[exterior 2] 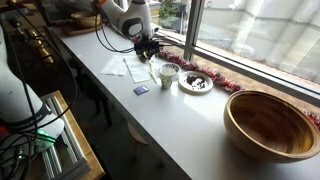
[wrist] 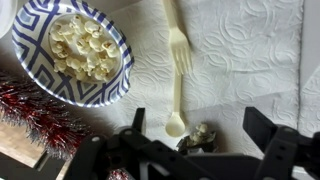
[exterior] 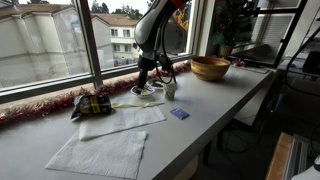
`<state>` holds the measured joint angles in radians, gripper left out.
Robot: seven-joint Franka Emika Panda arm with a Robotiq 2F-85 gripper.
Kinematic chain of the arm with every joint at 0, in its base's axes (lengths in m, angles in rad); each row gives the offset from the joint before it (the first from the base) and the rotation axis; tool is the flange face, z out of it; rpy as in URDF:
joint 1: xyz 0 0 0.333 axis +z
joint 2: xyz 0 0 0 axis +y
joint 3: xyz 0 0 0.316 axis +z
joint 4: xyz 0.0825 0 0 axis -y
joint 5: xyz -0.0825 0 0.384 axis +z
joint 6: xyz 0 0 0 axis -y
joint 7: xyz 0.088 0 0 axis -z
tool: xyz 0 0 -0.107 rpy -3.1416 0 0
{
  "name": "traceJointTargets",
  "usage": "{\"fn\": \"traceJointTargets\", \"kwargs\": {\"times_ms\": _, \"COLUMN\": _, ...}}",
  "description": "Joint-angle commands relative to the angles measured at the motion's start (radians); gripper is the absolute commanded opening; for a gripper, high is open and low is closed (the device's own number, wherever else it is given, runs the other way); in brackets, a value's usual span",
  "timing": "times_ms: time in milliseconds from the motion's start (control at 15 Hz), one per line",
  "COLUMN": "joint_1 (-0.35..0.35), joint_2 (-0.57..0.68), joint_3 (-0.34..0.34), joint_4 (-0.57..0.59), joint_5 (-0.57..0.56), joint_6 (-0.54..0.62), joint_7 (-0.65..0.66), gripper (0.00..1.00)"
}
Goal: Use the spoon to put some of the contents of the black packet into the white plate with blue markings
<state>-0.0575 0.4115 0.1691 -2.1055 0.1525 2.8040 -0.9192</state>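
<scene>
My gripper should next grab the cream spoon [wrist: 177, 110] across its handle, close to the spoon's bowl, so the bowl stays free to scoop from the black packet.
The white plate with blue markings [wrist: 70, 50] holds popcorn and lies at the upper left of the wrist view, beside red tinsel; it also shows in an exterior view [exterior 2: 196, 82]. A cream plastic spoon [wrist: 177, 110] lies on a paper towel with its bowl toward my gripper. My gripper [wrist: 198, 138] is open and hovers low over the towel, with the end of the black packet [wrist: 200, 137] between its fingers and the spoon bowl just to the left. The black packet [exterior: 92, 103] lies by the towel on the counter. The gripper shows in both exterior views [exterior: 147, 80] [exterior 2: 148, 50].
A small cup [exterior: 170, 88] [exterior 2: 168, 73] stands near the gripper. A wooden bowl [exterior: 210, 67] [exterior 2: 272, 122] sits further along the counter. Paper towels [exterior: 100, 150] and a small blue item [exterior: 179, 114] [exterior 2: 140, 90] lie near the counter's edge. Red tinsel [wrist: 35, 115] runs along the window.
</scene>
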Motion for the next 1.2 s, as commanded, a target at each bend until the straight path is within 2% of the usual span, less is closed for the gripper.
{"fn": "traceJointTargets", "kwargs": {"times_ms": 0, "joint_1": -0.065, "joint_2": 0.113, "joint_3": 0.065, "joint_4": 0.088, "joint_5": -0.009, "joint_6": 0.063, "joint_7": -0.042, "gripper": 1.00}}
{"fn": "traceJointTargets", "kwargs": {"times_ms": 400, "joint_1": -0.099, "joint_2": 0.279, "joint_3": 0.137, "joint_4": 0.185, "joint_5": -0.059, "joint_6": 0.142, "joint_7": -0.049, "gripper": 1.00}}
{"fn": "traceJointTargets", "kwargs": {"times_ms": 467, "joint_1": -0.099, "joint_2": 0.298, "joint_3": 0.142, "joint_4": 0.196, "joint_5": -0.076, "joint_6": 0.151, "joint_7": -0.044, "gripper": 0.96}}
{"fn": "traceJointTargets", "kwargs": {"times_ms": 533, "joint_1": -0.099, "joint_2": 0.314, "joint_3": 0.145, "joint_4": 0.210, "joint_5": -0.091, "joint_6": 0.154, "joint_7": -0.037, "gripper": 0.84}}
{"fn": "traceJointTargets", "kwargs": {"times_ms": 600, "joint_1": -0.102, "joint_2": 0.332, "joint_3": 0.150, "joint_4": 0.223, "joint_5": -0.105, "joint_6": 0.155, "joint_7": -0.033, "gripper": 0.77}}
{"fn": "traceJointTargets", "kwargs": {"times_ms": 667, "joint_1": -0.110, "joint_2": 0.347, "joint_3": 0.160, "joint_4": 0.235, "joint_5": -0.114, "joint_6": 0.157, "joint_7": -0.036, "gripper": 0.76}}
{"fn": "traceJointTargets", "kwargs": {"times_ms": 933, "joint_1": -0.132, "joint_2": 0.391, "joint_3": 0.186, "joint_4": 0.276, "joint_5": -0.142, "joint_6": 0.156, "joint_7": -0.036, "gripper": 0.47}}
{"fn": "traceJointTargets", "kwargs": {"times_ms": 1133, "joint_1": -0.147, "joint_2": 0.413, "joint_3": 0.201, "joint_4": 0.297, "joint_5": -0.150, "joint_6": 0.153, "joint_7": -0.033, "gripper": 0.33}}
